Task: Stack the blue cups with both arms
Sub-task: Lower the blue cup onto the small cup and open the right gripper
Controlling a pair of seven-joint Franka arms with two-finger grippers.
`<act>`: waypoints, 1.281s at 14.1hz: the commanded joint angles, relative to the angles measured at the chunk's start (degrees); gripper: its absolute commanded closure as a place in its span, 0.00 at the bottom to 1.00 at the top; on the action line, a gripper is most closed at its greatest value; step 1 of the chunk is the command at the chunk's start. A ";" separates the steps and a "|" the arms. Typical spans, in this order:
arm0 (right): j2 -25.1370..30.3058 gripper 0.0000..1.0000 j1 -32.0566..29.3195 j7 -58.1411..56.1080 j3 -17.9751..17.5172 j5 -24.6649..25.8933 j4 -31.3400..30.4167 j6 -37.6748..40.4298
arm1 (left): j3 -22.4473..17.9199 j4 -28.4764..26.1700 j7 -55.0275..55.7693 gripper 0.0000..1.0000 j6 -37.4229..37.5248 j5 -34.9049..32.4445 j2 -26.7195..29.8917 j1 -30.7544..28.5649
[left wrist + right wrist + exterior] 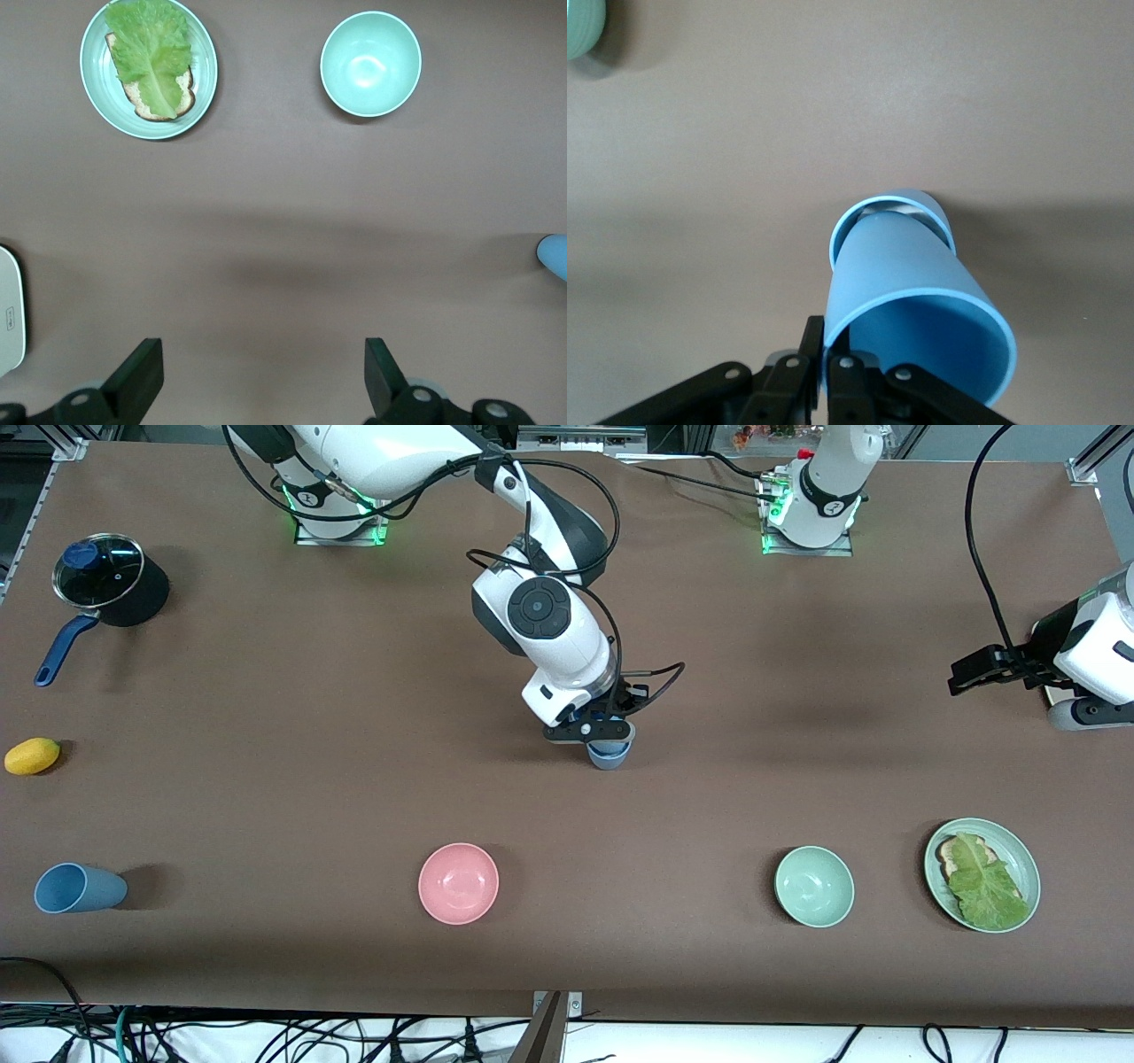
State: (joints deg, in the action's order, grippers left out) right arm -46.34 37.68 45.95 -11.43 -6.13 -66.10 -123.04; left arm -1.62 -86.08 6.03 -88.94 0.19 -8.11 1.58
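Note:
The held cup's base (890,232) sits inside the lower cup's rim (937,211) and the held cup would stay inside on opening, so my right gripper releases it next.
My right gripper (595,732) is over the middle of the table, shut on the rim of a blue cup (921,283). That cup's base sits tilted inside the mouth of a second, greyer blue cup (609,757), whose rim (935,208) shows around it in the right wrist view. In the front view the gripper hides most of the held cup. A third blue cup (78,887) stands upright near the front edge at the right arm's end. My left gripper (961,675) waits open and empty at the left arm's end, and it shows in the left wrist view (263,381).
A pink bowl (458,883) and a pale green bowl (814,886) stand nearer the front camera than the stacked cups. A green plate (1019,850) with bread and lettuce is beside the green bowl. A lidded black pot (106,580) and a yellow fruit (32,755) are at the right arm's end.

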 commanded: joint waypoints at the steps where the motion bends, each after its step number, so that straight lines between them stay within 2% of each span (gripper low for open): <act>1: -1.03 0.90 -0.07 -0.07 -0.26 -0.81 2.12 0.87 | -0.31 -0.58 -1.02 0.00 0.61 0.95 1.08 0.09; 2: -1.12 0.57 -0.07 -0.07 -0.26 -0.81 2.20 0.61 | -0.31 -0.58 -1.10 0.00 0.61 0.95 1.08 0.09; 4: -1.12 0.33 0.02 -0.16 -0.18 -0.55 2.21 0.26 | -0.31 -0.58 -1.10 0.00 0.61 0.95 1.08 0.00; 6: -1.12 0.00 0.02 -0.42 0.00 -0.20 2.29 -0.01 | -0.31 -0.58 -1.10 0.00 0.61 0.95 1.08 0.00; 12: 0.46 0.00 -0.68 -3.06 0.44 -0.28 2.38 1.83 | -0.31 -0.58 -1.10 0.00 0.61 0.95 1.08 0.00; 15: 2.56 0.00 -2.61 -5.59 0.26 -0.20 2.29 7.97 | -0.31 -0.58 -1.10 0.00 0.61 0.95 1.08 0.00; 18: 5.38 0.00 -7.08 -14.62 0.26 -0.02 2.21 17.45 | -0.31 -0.58 -1.02 0.00 0.61 0.95 1.08 0.09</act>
State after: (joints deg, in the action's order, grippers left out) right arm -43.52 33.85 37.26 -10.72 -6.06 -63.62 -111.26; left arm -1.62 -86.08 6.03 -88.92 0.19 -8.11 1.58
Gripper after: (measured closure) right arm 0.000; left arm 0.000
